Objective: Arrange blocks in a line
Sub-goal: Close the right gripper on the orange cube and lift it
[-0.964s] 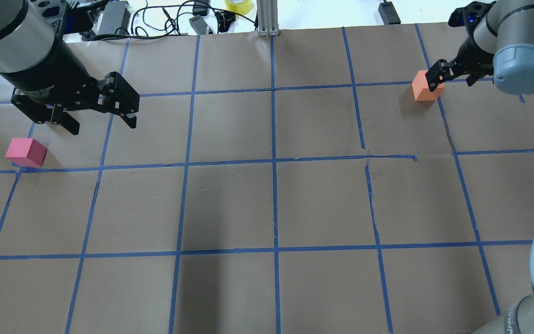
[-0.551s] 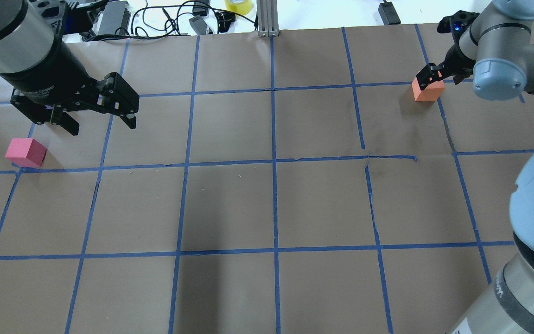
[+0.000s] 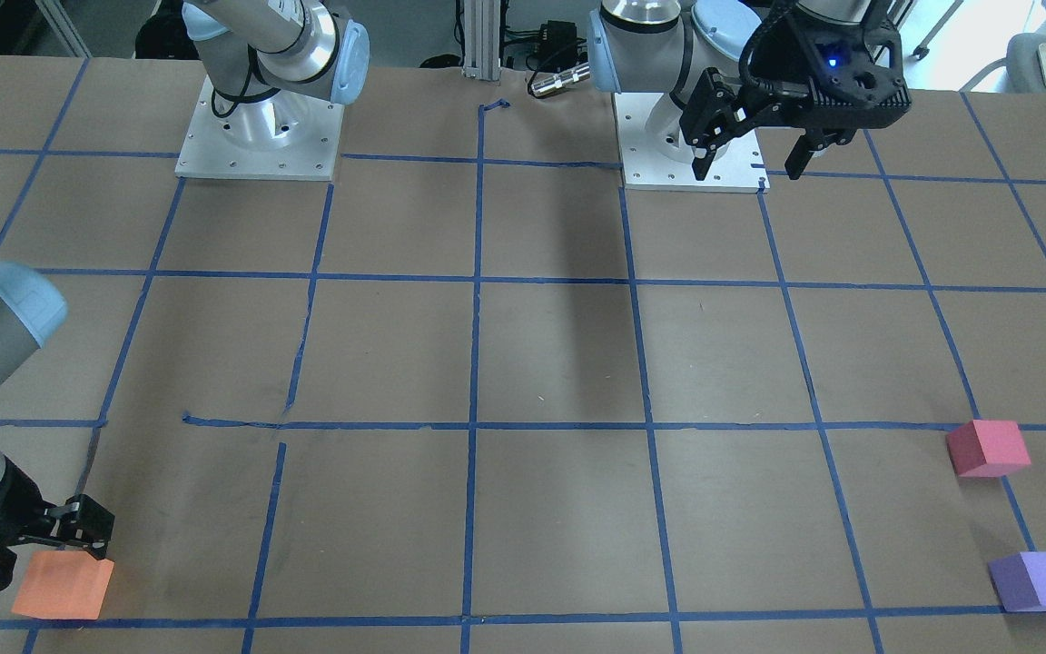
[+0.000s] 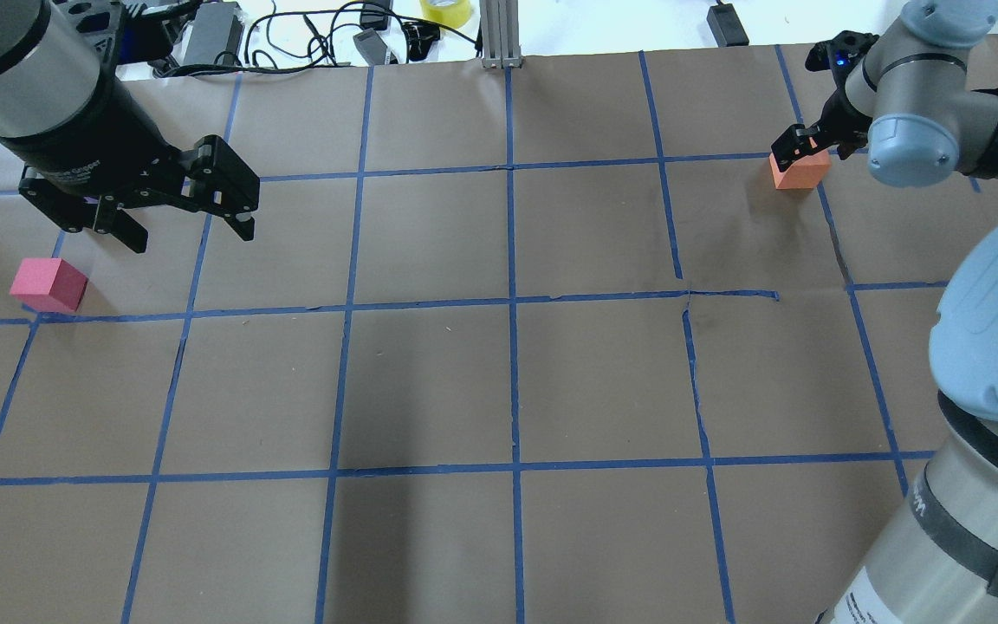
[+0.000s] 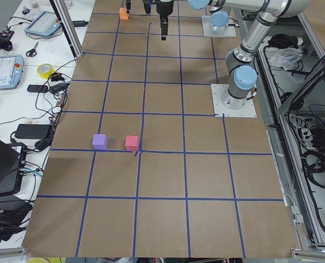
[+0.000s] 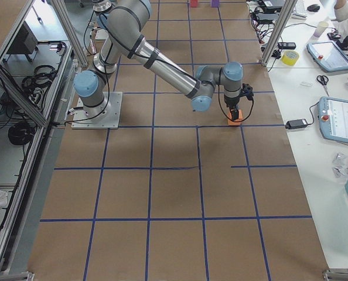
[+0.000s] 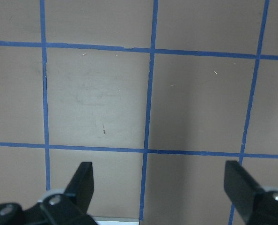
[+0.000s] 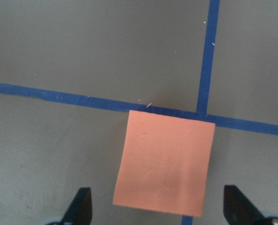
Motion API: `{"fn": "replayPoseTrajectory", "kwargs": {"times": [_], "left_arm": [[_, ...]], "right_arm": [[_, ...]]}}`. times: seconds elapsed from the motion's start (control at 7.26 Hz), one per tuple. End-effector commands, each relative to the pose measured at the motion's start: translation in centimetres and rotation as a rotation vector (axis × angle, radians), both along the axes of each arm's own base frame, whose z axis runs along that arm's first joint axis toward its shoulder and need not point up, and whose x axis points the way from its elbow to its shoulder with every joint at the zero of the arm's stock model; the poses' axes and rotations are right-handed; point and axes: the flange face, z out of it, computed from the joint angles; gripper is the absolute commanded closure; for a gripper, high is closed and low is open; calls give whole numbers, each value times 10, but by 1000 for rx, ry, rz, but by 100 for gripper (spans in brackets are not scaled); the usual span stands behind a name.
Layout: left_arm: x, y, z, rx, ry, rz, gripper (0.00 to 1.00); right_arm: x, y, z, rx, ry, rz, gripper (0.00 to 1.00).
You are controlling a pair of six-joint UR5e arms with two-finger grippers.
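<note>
The blocks need to be arranged in a line. My right gripper will next grab the orange block [image 4: 800, 171] by its opposite sides.
The orange block [image 4: 800, 171] sits at the table's far right on a blue tape crossing. My right gripper [image 4: 809, 147] is open and hangs low over it; in the right wrist view the fingers [image 8: 82, 206] stand either side of the orange block [image 8: 164, 164], apart from it. The pink-red block [image 4: 48, 284] lies at the far left. The purple block [image 3: 1039, 581] lies beyond it and is hidden behind my left arm in the overhead view. My left gripper [image 4: 183, 221] is open and empty, held high above the table near its own arm's base plate, well away from the pink-red block.
Brown paper with a blue tape grid [image 4: 512, 299] covers the table. Cables, a power brick [image 4: 209, 35], a yellow tape roll [image 4: 447, 9] and an aluminium post [image 4: 499, 35] lie along the far edge. The arms' base plates [image 3: 255, 127] stand on the robot's side.
My right gripper has moved down and further over the orange block, and its arm has swung across. The left arm and all blocks have stayed put.
</note>
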Motion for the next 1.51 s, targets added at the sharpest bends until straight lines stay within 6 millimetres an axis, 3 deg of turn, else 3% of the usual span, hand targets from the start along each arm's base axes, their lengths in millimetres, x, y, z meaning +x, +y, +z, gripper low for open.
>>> {"fn": "replayPoseTrajectory", "kwargs": {"times": [0.0, 0.14, 0.28, 0.41, 0.55, 0.69, 0.83, 0.96, 1.1, 1.24, 1.38], "left_arm": [[0, 0, 0, 0, 0, 0, 0], [0, 0, 0, 0, 2, 0, 0], [0, 0, 0, 0, 2, 0, 0], [-1, 0, 0, -2, 1, -1, 0], [-1, 0, 0, -2, 1, -1, 0], [-1, 0, 0, -2, 0, -1, 0], [-1, 0, 0, -2, 1, -1, 0], [0, 1, 1, -2, 0, 0, 0], [0, 1, 1, -2, 0, 0, 0], [0, 1, 1, -2, 0, 0, 0], [-1, 1, 1, -2, 0, -1, 0]], "right_arm": [[-5, -18, -14, -2, -5, -2, 0], [-7, -24, -25, 5, -11, -3, 0], [-7, -27, -21, -5, -16, -11, 20], [-7, -27, -18, -8, -17, -12, 77], [-6, -26, -14, -8, -14, -11, 100], [-2, -26, -8, -5, -4, -9, 100], [7, -21, 17, -1, -5, -6, 100], [36, -13, 44, 20, -22, -29, 100], [87, -6, 62, 42, -45, -76, 100], [151, 4, 77, 46, -49, -62, 100], [208, 14, 76, 51, -16, -57, 100]]}}
